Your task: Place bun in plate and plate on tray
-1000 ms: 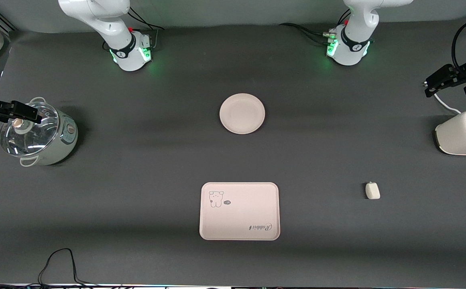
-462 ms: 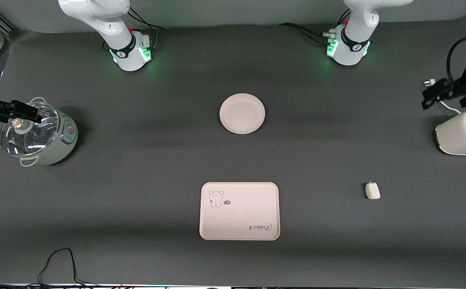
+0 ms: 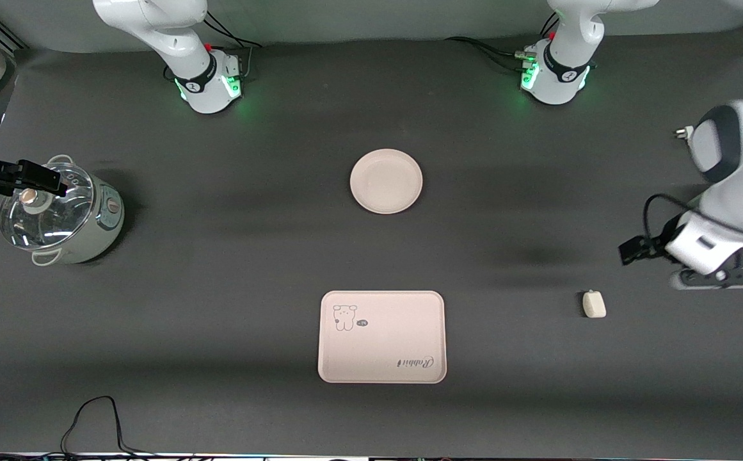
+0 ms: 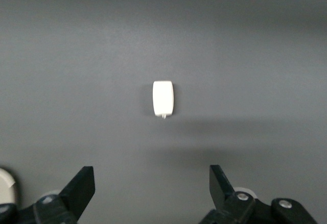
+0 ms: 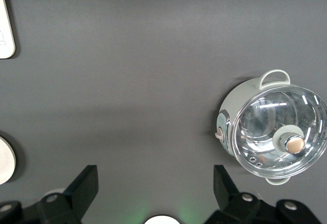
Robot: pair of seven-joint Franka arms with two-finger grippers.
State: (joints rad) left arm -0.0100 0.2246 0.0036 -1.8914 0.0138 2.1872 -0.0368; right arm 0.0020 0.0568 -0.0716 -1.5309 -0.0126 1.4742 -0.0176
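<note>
My left gripper grabs the bun by its narrow end (image 4: 163,113) next, to put the bun in the plate.
The bun (image 3: 594,304), a small cream-white lump, lies on the dark table toward the left arm's end, and it shows in the left wrist view (image 4: 164,98). The round plate (image 3: 386,181) sits empty mid-table. The rectangular tray (image 3: 382,346), with its animal drawing and "Rabbit" script, lies empty nearer to the front camera than the plate. My left gripper (image 3: 639,250) (image 4: 152,177) is open and empty over bare table beside the bun. My right gripper (image 3: 35,179) (image 5: 156,177) is open and empty, and waits over bare table beside the pot.
A pale green pot with a glass lid (image 3: 57,214) (image 5: 276,132) stands at the right arm's end. The left arm covers the toaster's place at its end of the table. A black cable (image 3: 96,416) lies by the table's front edge.
The left arm has swung from above the toaster toward the bun, and its gripper now hangs beside it. The right arm, bun, plate and tray have not moved.
</note>
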